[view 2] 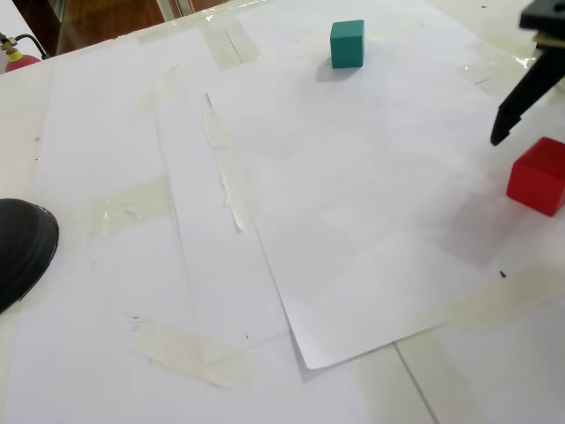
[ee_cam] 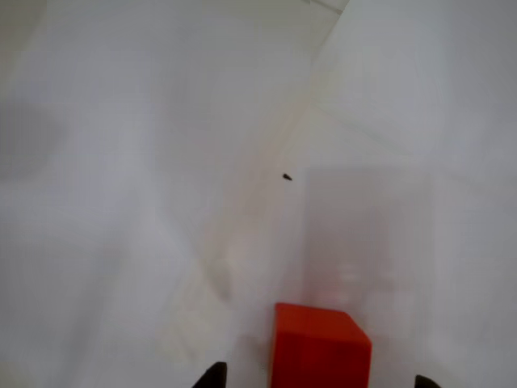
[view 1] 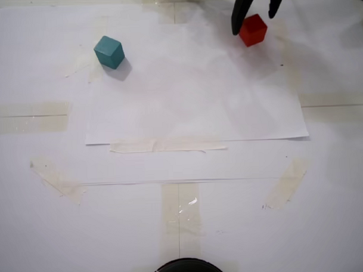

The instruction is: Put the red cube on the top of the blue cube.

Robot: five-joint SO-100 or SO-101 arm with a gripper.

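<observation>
The robot's gripper should set the red cube (view 1: 253, 30) on top of the blue cube (view 1: 109, 52), so next it should grab the red cube by its opposite sides.
The red cube (view 1: 253, 30) sits on white paper at the back right in a fixed view, and the blue cube (view 1: 109, 52), teal in colour, rests far to its left. My gripper (view 1: 254, 23) hangs open over the red cube with a black finger on each side, neither touching it. In the wrist view the red cube (ee_cam: 319, 347) lies low in the frame between the two fingertips of the gripper (ee_cam: 319, 378). The other fixed view shows the red cube (view 2: 538, 177) at the right edge, one black finger (view 2: 516, 106) just left of it, and the blue cube (view 2: 347, 44) at the top.
White paper sheets (view 1: 192, 106) are taped to the table with pale tape strips (view 1: 167, 146). A black rounded object (view 1: 186, 271) sits at the near edge, also in the other fixed view as the black rounded object (view 2: 19, 247) on the left.
</observation>
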